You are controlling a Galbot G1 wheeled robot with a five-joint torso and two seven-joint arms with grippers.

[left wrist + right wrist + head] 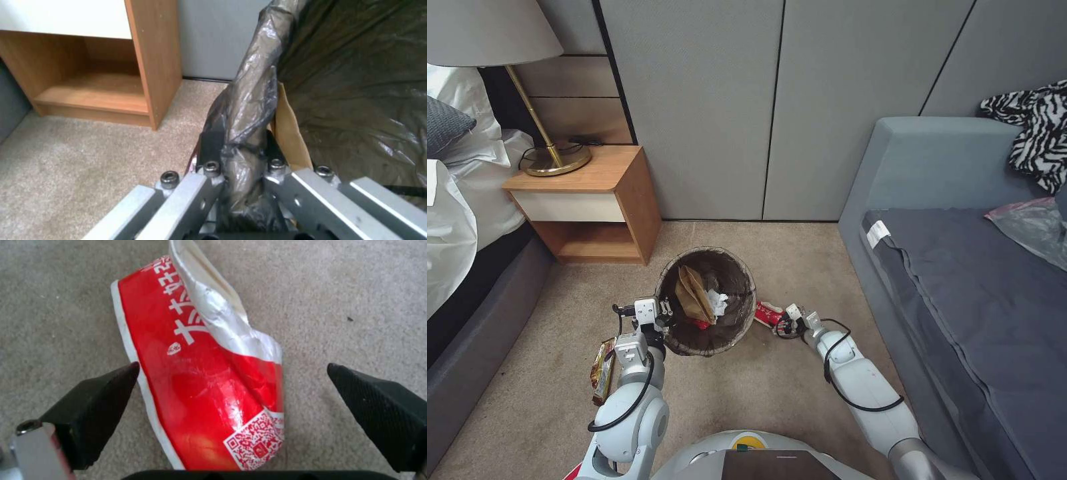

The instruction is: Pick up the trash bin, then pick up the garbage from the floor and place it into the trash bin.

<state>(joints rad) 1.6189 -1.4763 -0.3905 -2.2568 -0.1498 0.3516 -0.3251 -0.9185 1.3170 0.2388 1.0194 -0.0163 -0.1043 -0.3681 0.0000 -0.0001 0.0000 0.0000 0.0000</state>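
Next, my right gripper grabs the red middle of the snack wrapper (768,313) beside the printed code, to drop the wrapper into the trash bin.
The trash bin (707,347), lined with a dark brown bag, stands on the carpet ahead of me. Inside it lie a crumpled brown paper bag (692,295), white tissue (718,301) and a red scrap (699,324). My left gripper (662,317) is shut on the bin's bagged rim (242,133) at its near-left side. A red snack wrapper (768,313) lies flat on the carpet just right of the bin. My right gripper (780,321) is open low over it, one finger on each side of the wrapper (200,380). A yellow and brown wrapper (603,370) lies on the floor beside my left forearm.
A wooden nightstand (594,200) with a brass lamp (550,157) stands at the back left, next to a bed (460,220). A grey sofa (960,267) runs along the right. A grey panelled wall (760,107) closes the back. Open carpet lies around the bin.
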